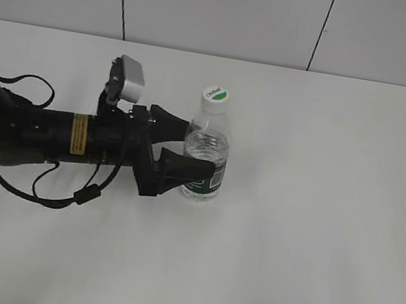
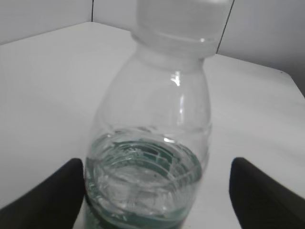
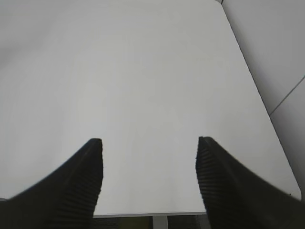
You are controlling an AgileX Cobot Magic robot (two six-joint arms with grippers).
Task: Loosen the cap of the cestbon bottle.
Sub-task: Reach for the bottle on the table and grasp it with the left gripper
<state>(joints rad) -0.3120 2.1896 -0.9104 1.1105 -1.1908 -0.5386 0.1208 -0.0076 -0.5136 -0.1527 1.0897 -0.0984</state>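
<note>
I need to hold the cestbon bottle steady while its cap [image 1: 215, 95] is loosened, so next my left gripper will grab the bottle by its labeled lower body.
The cestbon bottle [image 1: 207, 149] stands upright on the white table, clear with a dark green label low down. Its white cap [image 1: 215, 96] with a green half-circle sits on top. My left gripper [image 1: 198, 150] reaches in from the left, open, with one finger on each side of the bottle's body. In the left wrist view the bottle [image 2: 152, 119] fills the middle and the cap [image 2: 183, 19] is blurred at the top. The left gripper [image 2: 156, 162] has one finger against the bottle and the other standing apart. My right gripper [image 3: 149, 142] is open and empty over bare table.
The white table [image 1: 317, 218] spreads right of and in front of the bottle. A tiled wall [image 1: 227, 8] runs along the back. The right wrist view shows the table's edge [image 3: 143, 214] just below the fingers. The left arm and its cables lie across the left side.
</note>
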